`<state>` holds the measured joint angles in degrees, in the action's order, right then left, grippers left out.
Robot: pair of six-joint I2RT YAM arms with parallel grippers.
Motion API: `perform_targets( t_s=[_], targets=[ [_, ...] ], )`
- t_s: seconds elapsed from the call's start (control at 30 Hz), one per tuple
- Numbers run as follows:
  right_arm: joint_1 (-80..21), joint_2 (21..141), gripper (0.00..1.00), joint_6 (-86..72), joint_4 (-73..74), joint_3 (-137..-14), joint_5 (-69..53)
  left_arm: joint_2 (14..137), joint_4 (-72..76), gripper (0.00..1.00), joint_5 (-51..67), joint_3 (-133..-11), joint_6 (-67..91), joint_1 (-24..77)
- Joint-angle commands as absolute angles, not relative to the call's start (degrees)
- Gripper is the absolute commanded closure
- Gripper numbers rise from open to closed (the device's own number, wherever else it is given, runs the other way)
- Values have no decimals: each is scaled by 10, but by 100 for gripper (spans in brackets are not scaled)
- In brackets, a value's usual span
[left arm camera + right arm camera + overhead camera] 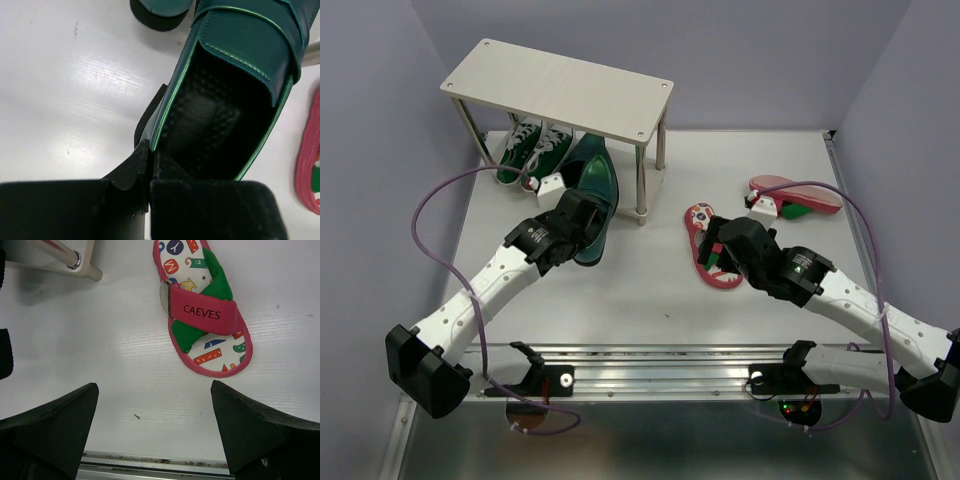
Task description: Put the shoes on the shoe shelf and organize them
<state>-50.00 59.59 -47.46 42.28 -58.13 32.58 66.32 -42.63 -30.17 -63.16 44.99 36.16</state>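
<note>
My left gripper keeps hold of the dark green loafer now, since its heel hangs short of the silver shelf leg and opening would leave it in front of the shelf. I should move the gripper about 13 cm outward and about 4 cm down first, then let go of the loafer.
The shoe shelf (560, 88) stands at the back left, with the green sneakers (533, 150) under it. My left gripper (580, 215) (150, 150) is shut on the side wall of a dark green loafer (597, 185) (235, 75) near its heel, in front of the shelf. The end of another loafer (160, 12) shows just beyond it. One red flip-flop (700, 218) (200, 310) lies flat on the table. My right gripper (720, 250) (155, 405) hovers open at its near end, with only bare table between the fingers. A second flip-flop (795, 195) lies at the back right.
A silver shelf leg (642, 185) (65, 257) stands between the loafer and the flip-flops. A purple cable (430, 205) loops off the left arm. The metal rail (660, 365) runs along the table's near edge.
</note>
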Motion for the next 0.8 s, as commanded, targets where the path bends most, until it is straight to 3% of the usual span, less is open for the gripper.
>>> perform_targets(
  t_s=[0.0,0.53,0.77],
  targets=[
    [-504,583,0,-483,437,-608,346,676,-286,100,-302,-688,386,338],
    [-504,593,0,-497,454,-620,352,791,-148,100,-247,-727,302,295],
    [-504,601,0,-497,454,-623,352,794,-71,100,-242,-684,283,283]
  ],
)
